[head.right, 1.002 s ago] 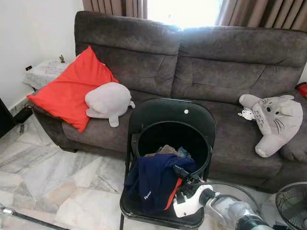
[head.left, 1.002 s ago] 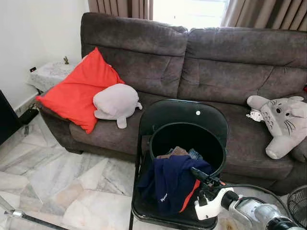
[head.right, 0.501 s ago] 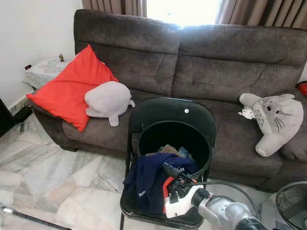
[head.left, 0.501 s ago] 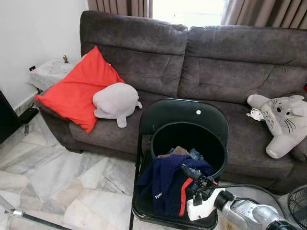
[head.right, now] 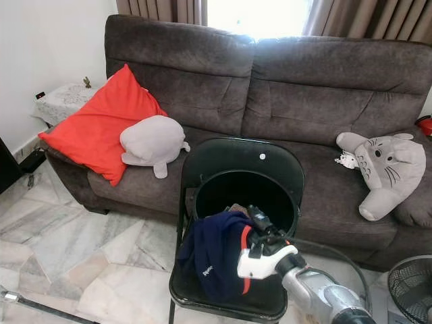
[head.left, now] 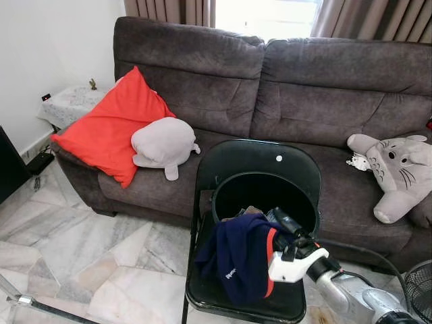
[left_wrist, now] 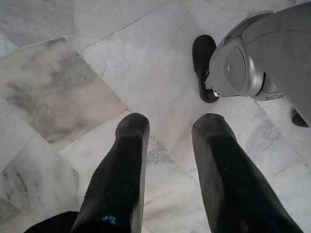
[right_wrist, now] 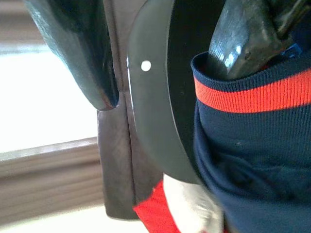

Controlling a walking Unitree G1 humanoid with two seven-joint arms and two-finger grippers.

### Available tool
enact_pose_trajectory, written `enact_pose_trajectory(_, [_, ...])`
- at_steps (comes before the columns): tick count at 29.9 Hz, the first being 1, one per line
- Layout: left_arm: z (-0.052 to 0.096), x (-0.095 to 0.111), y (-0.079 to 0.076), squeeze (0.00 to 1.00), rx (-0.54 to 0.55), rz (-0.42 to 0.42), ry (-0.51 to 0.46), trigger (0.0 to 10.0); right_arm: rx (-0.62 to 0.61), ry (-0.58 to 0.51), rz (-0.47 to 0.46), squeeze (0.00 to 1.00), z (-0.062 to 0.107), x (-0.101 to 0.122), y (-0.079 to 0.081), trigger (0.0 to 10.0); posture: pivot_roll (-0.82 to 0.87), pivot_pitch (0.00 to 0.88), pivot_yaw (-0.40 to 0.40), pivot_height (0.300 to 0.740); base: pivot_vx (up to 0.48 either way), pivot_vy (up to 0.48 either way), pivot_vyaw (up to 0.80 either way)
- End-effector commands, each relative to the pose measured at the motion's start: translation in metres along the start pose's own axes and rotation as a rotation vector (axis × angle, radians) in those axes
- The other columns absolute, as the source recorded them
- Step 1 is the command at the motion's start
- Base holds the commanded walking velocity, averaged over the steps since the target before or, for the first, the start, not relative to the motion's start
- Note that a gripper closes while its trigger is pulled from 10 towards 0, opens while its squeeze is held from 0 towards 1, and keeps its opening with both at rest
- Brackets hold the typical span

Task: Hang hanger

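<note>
The navy garment's red-trimmed hem (head.left: pixel 271 246) stands up open, while the rest of the garment hangs slack over the basket (head.left: pixel 233 181). My right gripper needs to pinch the garment by that hem next.
A navy garment with red trim (head.left: pixel 239 260) hangs over the front rim of a black basket (head.left: pixel 233 181), which stands on a black folding chair (head.left: pixel 260 156). My right gripper (head.left: pixel 287 226) sits at the garment's upper edge, above the basket's front rim. In the right wrist view its fingers stand apart, one fingertip (right_wrist: pixel 243 43) tucked inside the red-trimmed hem (right_wrist: pixel 252 94) and the other (right_wrist: pixel 77 53) free beside the chair back. More clothes lie in the basket. My left gripper (left_wrist: pixel 170 124) hangs over the marble floor with its fingers apart and nothing between them.
Behind the chair stands a dark sofa (head.left: pixel 304 81) with a red cushion (head.left: pixel 111 128), a grey plush (head.left: pixel 164 145) and a grey cat plush (head.left: pixel 398 169). A fan (head.left: pixel 418 290) stands at the right. A metal rod (head.left: pixel 40 307) lies on the floor at the left.
My right gripper has risen and moved back toward the basket, lifting the garment's red-trimmed edge with it. The garment now hangs bunched higher over the rim.
</note>
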State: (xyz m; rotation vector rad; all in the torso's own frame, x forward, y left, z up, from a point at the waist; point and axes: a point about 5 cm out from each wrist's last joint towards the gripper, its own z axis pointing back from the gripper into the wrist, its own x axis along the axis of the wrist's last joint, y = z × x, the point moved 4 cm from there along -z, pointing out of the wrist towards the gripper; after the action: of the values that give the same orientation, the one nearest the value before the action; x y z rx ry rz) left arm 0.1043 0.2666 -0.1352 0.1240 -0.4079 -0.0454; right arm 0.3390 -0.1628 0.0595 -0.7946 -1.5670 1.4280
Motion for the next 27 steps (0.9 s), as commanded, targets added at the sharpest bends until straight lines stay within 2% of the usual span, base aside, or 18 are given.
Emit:
enact_pose_trajectory(1, [0.001,-0.004,0.005,0.0,0.008,-0.013,0.017,10.0,0.016,0.009,-0.05,0.0,0.003,0.001,0.006,10.0,0.04,0.0,0.022,0.74,0.0,0.0,0.0])
enact_pose_trajectory(5, [0.001,-0.004,0.005,0.0,0.008,-0.017,0.016,10.0,0.07,-0.025,-0.089,0.0,0.003,0.01,0.017,10.0,0.04,0.0,0.022,0.74,0.0,0.0,0.0])
enact_pose_trajectory(6, [0.001,-0.004,0.005,0.0,0.008,-0.017,0.016,10.0,0.114,-0.036,-0.13,0.0,0.004,0.014,0.023,10.0,0.04,0.0,0.022,0.74,0.0,0.0,0.0])
enact_pose_trajectory(10, [0.001,-0.004,0.005,0.0,0.009,-0.016,0.015,10.0,0.166,-0.032,-0.192,0.0,0.003,0.015,0.027,10.0,0.05,0.0,0.021,0.74,0.0,0.0,0.0])
enact_pose_trajectory(12, [0.001,-0.004,0.005,0.0,0.01,-0.016,0.015,10.0,0.171,-0.03,-0.191,0.0,0.002,0.014,0.027,10.0,0.05,0.0,0.021,0.74,0.0,0.0,0.0])
enact_pose_trajectory(18, [0.001,-0.004,0.006,0.0,0.013,-0.015,0.017,10.0,0.255,-0.063,-0.125,0.0,0.002,0.012,0.031,10.0,0.05,0.0,0.02,0.74,0.0,0.0,0.0])
enact_pose_trajectory(20, [0.001,-0.004,0.006,0.0,0.014,-0.015,0.016,10.0,0.315,-0.107,-0.047,0.0,0.005,0.015,0.038,10.0,0.05,0.0,0.02,0.74,0.0,0.0,0.0])
enact_pose_trajectory(25, [0.001,-0.004,0.005,0.0,0.015,-0.013,0.014,10.0,0.341,-0.151,-0.032,0.0,0.006,0.02,0.041,10.0,0.05,0.0,0.016,0.74,0.0,0.0,0.0])
enact_pose_trajectory(26, [0.001,-0.004,0.005,0.0,0.015,-0.013,0.014,10.0,0.349,-0.167,-0.024,0.0,0.006,0.023,0.041,6.5,0.06,0.0,0.016,0.74,0.0,0.0,0.0])
enact_pose_trajectory(27, [0.001,-0.004,0.006,0.0,0.015,-0.014,0.013,10.0,0.353,-0.178,-0.019,0.0,0.005,0.024,0.042,6.5,0.06,0.0,0.016,0.74,0.0,0.0,0.0])
